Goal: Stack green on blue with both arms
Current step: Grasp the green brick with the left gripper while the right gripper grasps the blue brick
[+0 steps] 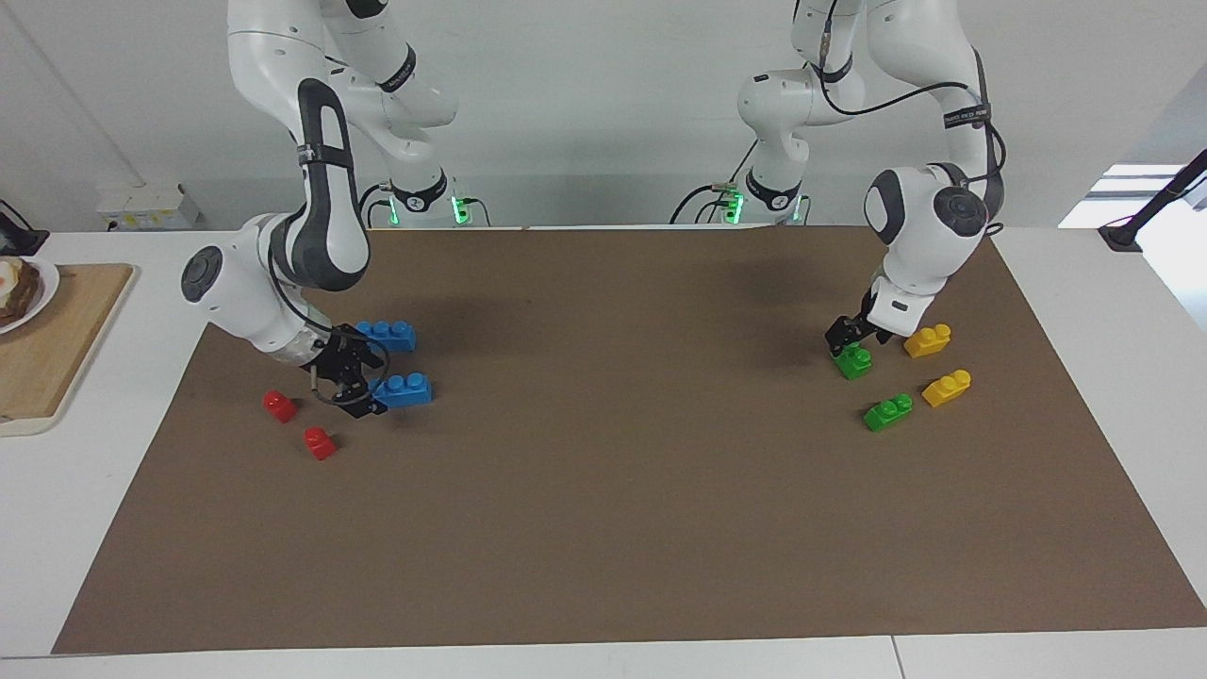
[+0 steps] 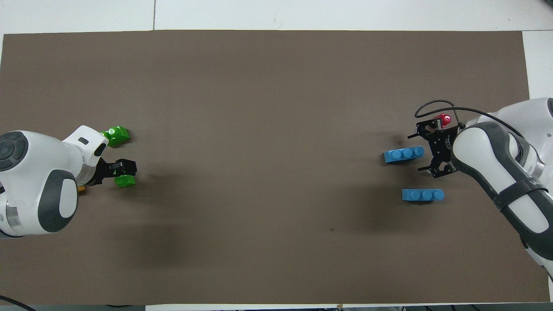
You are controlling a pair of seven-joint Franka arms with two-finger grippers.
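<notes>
The right gripper picks up the farther blue brick by one end (image 2: 418, 152) next, which leaves its studs free for the green brick.
Two blue bricks lie toward the right arm's end: the nearer one (image 1: 387, 335) (image 2: 422, 195) and the farther one (image 1: 404, 389) (image 2: 404, 154). My right gripper (image 1: 366, 387) (image 2: 425, 152) is low and open, its fingers either side of the farther blue brick's end. Two green bricks lie toward the left arm's end: the nearer one (image 1: 855, 361) (image 2: 124, 180) and the farther one (image 1: 887, 412) (image 2: 116, 135). My left gripper (image 1: 856, 338) (image 2: 125, 166) is down right at the top of the nearer green brick.
Two yellow bricks (image 1: 928, 339) (image 1: 947, 387) lie beside the green ones. Two red bricks (image 1: 279, 405) (image 1: 320, 442) lie beside the right gripper; one shows in the overhead view (image 2: 444, 118). A wooden board (image 1: 47, 349) with a plate sits off the brown mat (image 1: 603, 519).
</notes>
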